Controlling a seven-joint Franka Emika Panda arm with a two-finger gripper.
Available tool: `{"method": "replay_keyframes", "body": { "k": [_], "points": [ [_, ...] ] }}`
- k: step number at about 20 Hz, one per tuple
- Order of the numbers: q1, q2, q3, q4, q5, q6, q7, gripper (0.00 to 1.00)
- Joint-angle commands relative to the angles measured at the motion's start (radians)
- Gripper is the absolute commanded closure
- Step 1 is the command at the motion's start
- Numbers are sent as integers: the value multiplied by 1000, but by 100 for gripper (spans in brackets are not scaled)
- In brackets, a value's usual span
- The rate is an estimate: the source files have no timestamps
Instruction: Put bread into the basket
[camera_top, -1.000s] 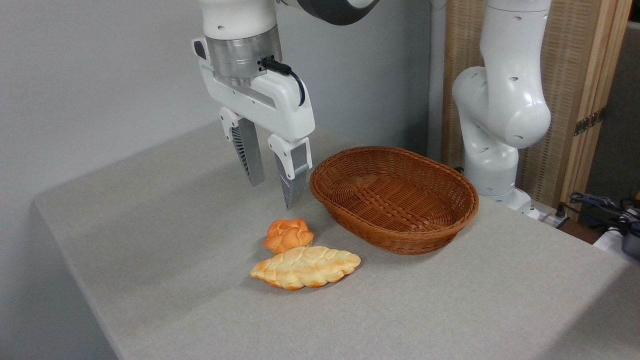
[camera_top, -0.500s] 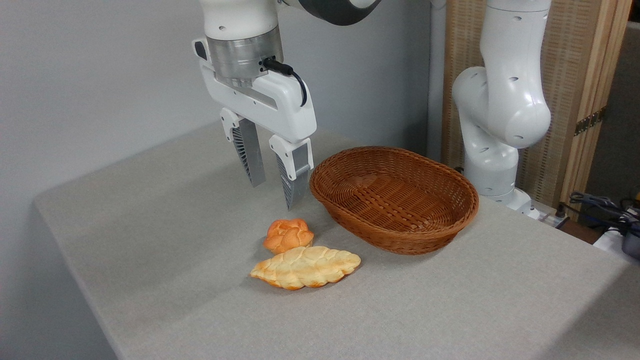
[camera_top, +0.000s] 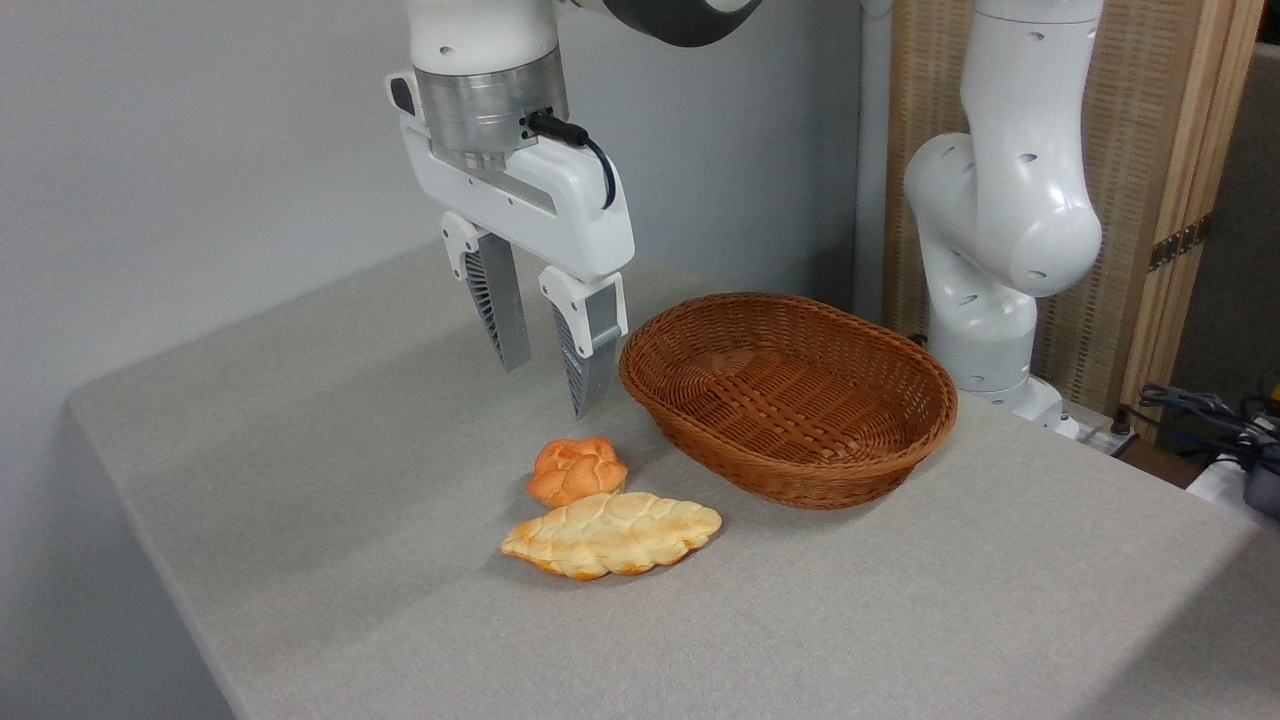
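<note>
My gripper grabs the small orange bun by its knotted round body next. Then I put the bun into the basket.
The bread, a small round orange bun with a knotted top, lies on the grey table just left of the basket. The basket is oval, brown wicker, with low sides and nothing inside. My gripper hangs above and slightly behind the bun, fingers pointing down and open, with nothing between them. Its right fingertip ends a short way above the bun, close to the basket's left rim.
A longer pale golden braided loaf lies against the bun's near side. The arm's white base stands behind the basket at the right. Cables lie off the table's far right edge. The table drops off at the left.
The gripper has barely moved; the bun, loaf and basket have not moved.
</note>
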Motion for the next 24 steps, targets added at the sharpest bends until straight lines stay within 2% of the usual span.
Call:
{"method": "replay_keyframes", "body": {
  "k": [1, 10, 14, 20, 24],
  "points": [
    [-1, -3, 2, 16, -10, -45, 18, 0],
    [-5, 0, -1, 15, -10, -41, 20, 0],
    [-10, 11, -2, -1, -11, 1, 59, 0],
    [-57, 18, -2, -122, -10, 64, 79, 0],
    [-111, 18, -2, -225, -10, 140, 84, 0]
  ]
}}
